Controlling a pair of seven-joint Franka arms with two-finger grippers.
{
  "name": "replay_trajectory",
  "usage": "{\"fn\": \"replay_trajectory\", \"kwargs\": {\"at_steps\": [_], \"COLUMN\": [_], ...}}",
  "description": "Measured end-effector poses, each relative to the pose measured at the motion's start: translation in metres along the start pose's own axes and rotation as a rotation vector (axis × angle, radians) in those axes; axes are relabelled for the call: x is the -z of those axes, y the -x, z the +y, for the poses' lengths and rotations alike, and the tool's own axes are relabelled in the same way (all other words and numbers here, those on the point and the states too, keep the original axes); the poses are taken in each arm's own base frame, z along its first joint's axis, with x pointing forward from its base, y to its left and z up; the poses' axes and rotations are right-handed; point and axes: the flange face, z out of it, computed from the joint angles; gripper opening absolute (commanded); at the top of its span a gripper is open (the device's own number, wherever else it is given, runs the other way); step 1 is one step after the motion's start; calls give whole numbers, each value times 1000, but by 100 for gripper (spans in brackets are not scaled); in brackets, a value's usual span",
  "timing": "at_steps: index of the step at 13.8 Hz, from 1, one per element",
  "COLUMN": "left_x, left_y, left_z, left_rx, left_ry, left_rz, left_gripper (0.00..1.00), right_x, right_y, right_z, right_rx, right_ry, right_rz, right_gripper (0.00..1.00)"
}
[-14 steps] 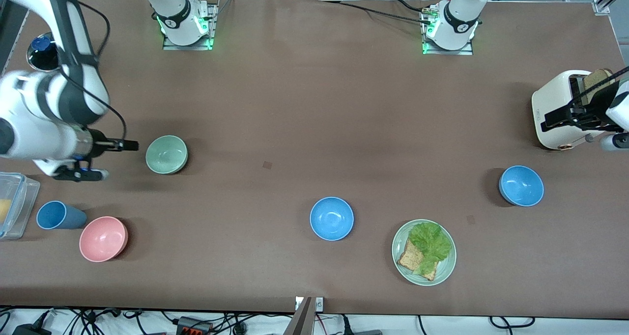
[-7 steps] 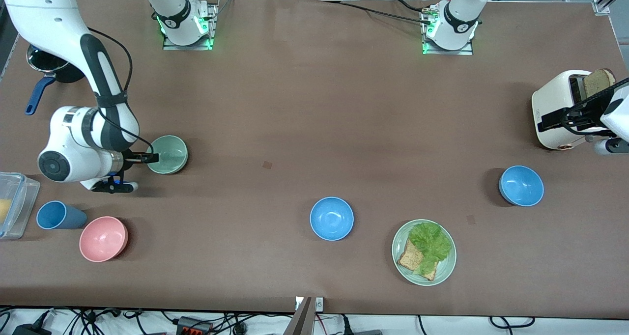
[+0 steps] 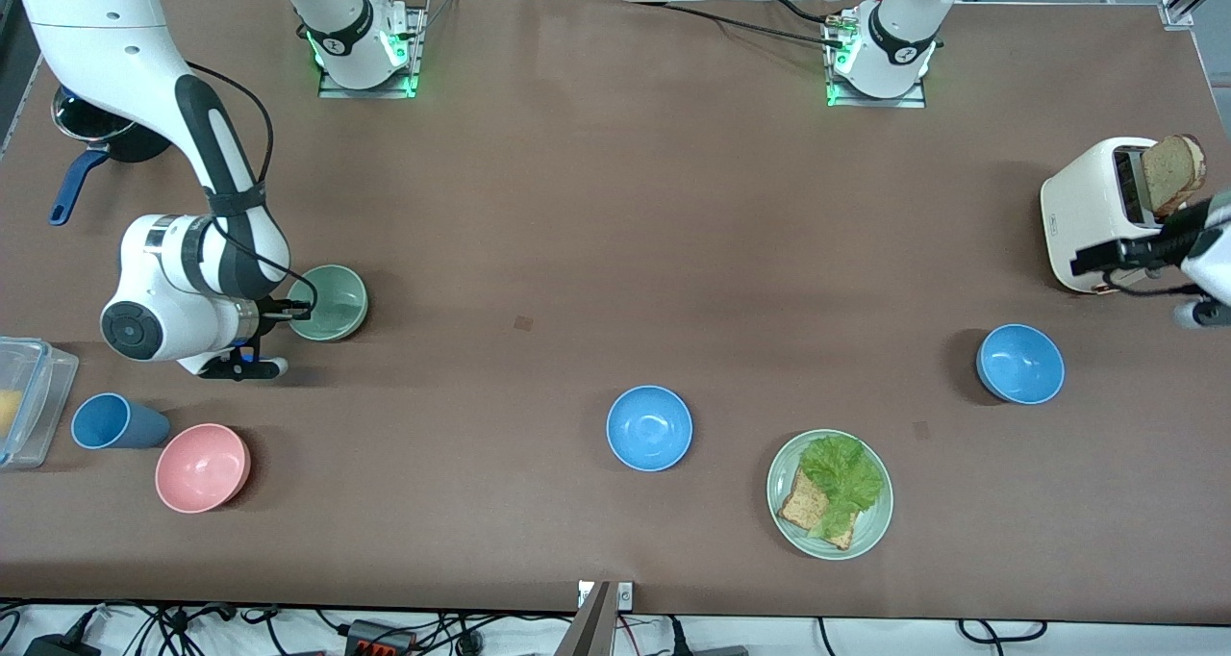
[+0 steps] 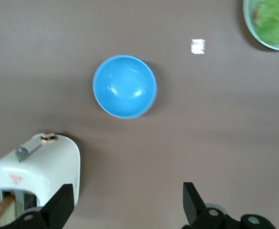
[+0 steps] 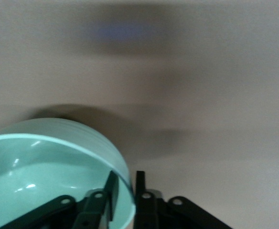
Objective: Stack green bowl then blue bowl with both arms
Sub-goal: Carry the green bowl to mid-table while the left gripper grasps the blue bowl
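Note:
The left gripper grabs the blue bowl beside the toaster by its rim (image 3: pixel 988 362) next, to stack it into the green bowl (image 3: pixel 332 300).
The green bowl (image 3: pixel 332 300) sits upright on the table toward the right arm's end. My right gripper (image 3: pixel 293 312) is at its rim on the side toward the table's end. In the right wrist view one finger is inside the green bowl (image 5: pixel 48 171) and one outside, and the right gripper (image 5: pixel 126 179) is shut on the wall. Two blue bowls stand on the table, one near the middle (image 3: pixel 649 428) and one toward the left arm's end (image 3: pixel 1020 364). My left gripper (image 3: pixel 1082 254) is open and empty over the table beside the toaster. The left gripper (image 4: pixel 127 205) sees that blue bowl (image 4: pixel 124 86) below.
A white toaster (image 3: pixel 1096 214) holding a bread slice (image 3: pixel 1173 170) stands by the left gripper. A plate (image 3: pixel 870 531) with lettuce and bread lies near the front camera. A pink bowl (image 3: pixel 202 466), blue cup (image 3: pixel 111 422), clear container (image 3: pixel 24 401) and pan (image 3: pixel 96 137) crowd the right arm's end.
The right arm swung in from the table's end and its gripper reached the green bowl's rim and closed on it. The left gripper drifted a little off the toaster.

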Motion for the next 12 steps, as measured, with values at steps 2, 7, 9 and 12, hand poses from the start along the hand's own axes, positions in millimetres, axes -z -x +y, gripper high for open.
{"fn": "replay_trajectory", "kwargs": {"at_steps": [2, 7, 9, 12], "left_x": [-41, -134, -159, -200], "left_y": [-22, -40, -46, -53], "left_z": [-28, -49, -61, -79], "left_rx": [-2, 6, 8, 3], "left_ry": [14, 28, 34, 47], "left_rz": [22, 88, 113, 118], "left_gripper": [100, 100, 100, 100], "right_x": [11, 65, 66, 43], "right_y": [-1, 8, 23, 52], "right_z": [-19, -206, -276, -363], "right_rx": [45, 201, 210, 185], "right_ry": [-4, -29, -19, -18], "right_rz": [11, 121, 135, 112], "right_gripper": [0, 0, 0, 0]}}
